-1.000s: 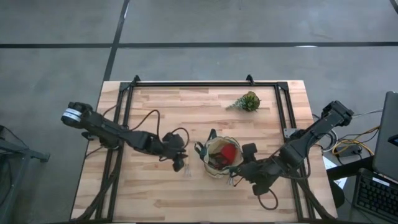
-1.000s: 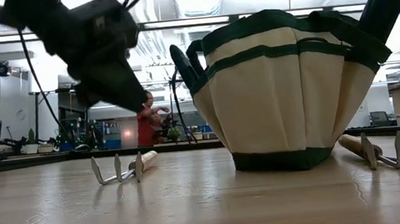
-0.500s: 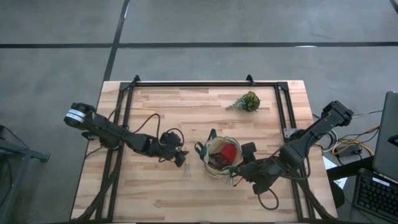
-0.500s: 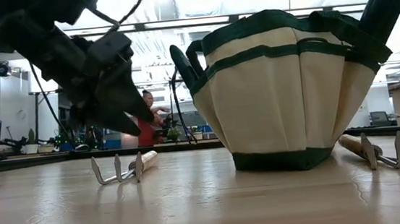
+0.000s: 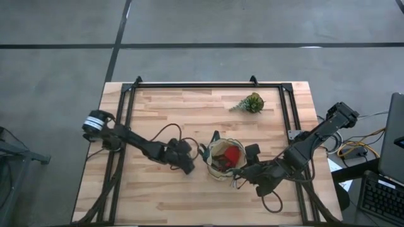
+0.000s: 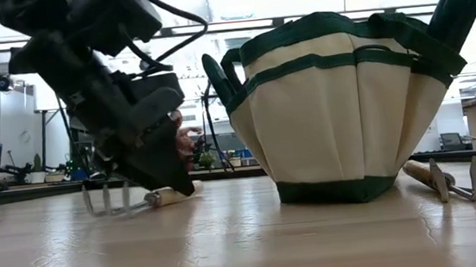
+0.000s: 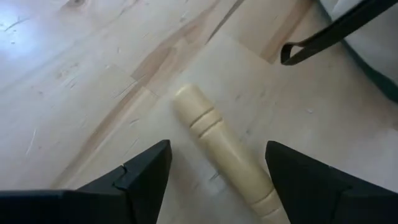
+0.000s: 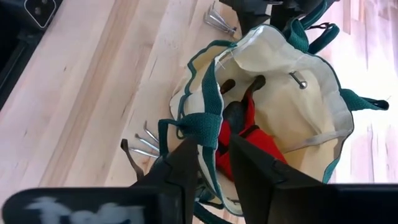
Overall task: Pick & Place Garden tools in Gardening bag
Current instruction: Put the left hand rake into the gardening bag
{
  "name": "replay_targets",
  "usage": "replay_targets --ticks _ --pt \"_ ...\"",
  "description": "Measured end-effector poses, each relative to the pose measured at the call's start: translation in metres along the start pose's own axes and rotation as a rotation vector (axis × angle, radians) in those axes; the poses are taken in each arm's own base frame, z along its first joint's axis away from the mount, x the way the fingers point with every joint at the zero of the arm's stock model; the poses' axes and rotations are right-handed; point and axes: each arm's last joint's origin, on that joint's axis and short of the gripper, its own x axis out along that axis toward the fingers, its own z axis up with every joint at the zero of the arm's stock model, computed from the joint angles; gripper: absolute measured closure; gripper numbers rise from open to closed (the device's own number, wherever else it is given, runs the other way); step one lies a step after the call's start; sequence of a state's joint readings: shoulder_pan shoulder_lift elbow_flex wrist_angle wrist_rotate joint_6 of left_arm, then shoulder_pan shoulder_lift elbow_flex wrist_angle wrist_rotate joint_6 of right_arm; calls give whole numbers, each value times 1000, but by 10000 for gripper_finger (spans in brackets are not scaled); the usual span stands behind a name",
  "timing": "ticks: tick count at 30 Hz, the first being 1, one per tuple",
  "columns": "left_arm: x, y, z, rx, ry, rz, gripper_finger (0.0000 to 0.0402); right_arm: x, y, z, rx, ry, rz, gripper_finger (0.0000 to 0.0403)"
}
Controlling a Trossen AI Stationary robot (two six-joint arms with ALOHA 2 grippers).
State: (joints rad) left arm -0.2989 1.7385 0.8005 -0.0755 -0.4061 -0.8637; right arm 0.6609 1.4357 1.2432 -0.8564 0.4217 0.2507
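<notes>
I need to put the rake in the gardening bag [image 7: 373, 37], so I should next grab the rake by its wooden handle [image 7: 229, 155] with my left gripper.
The tan gardening bag [image 5: 222, 159] with green trim stands upright on its base at the table's middle [image 6: 348, 106]. A red piece [image 8: 249, 134] and dark handles lie inside it. A wooden-handled rake [image 7: 217, 140] lies on the table left of the bag, and its tines show in the low view [image 6: 106, 201]. My left gripper [image 7: 217, 147] is down at the table, open, one finger on each side of the rake's handle [image 5: 187, 165]. My right gripper [image 8: 214, 146] hovers above the bag's rim at its right near side [image 5: 243, 168], holding nothing. My left gripper has its open fingers [image 7: 146, 171] low on either side of the rake's wooden handle, near its free end and across it; I cannot tell whether they touch it. My right gripper is above the bag's green-trimmed rim [image 8: 208, 127], its fingers apart and not touching it. It comes slanting from the table's right far side. The bag stands on the table.
A second rake [image 6: 454, 185] lies on the table by the bag's right side, under my right arm; its tines show in the right wrist view [image 8: 146, 142]. A small green plant [image 5: 250, 102] sits at the far right. A black frame [image 5: 202, 86] runs along the table's edges.
My left gripper has gone down to the table and toward the bag, and now stands over the rake's handle. The rake has turned on the table: its tined end has swung aside while its handle end stayed about where it was. My right gripper and the bag have kept still.
</notes>
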Motion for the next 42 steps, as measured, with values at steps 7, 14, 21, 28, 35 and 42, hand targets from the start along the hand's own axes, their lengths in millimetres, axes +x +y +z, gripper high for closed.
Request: replay_targets --ticks 7,14,21,28,35,42 --pt "5 -5 -3 86 56 40 172 0 0 0 0 0 0 333" --pt "-5 -5 2 110 63 38 317 0 0 0 5 -2 1 340" --pt "-21 -2 6 175 90 2 334 0 0 1 10 -14 5 333" --pt "-54 -3 21 216 60 -110 334 0 3 14 27 -135 33 327" --pt "-95 -9 30 229 11 -287 334 17 -2 26 45 -209 18 325" --pt "-124 -38 40 341 -48 -411 334 52 -28 37 116 -197 24 277"
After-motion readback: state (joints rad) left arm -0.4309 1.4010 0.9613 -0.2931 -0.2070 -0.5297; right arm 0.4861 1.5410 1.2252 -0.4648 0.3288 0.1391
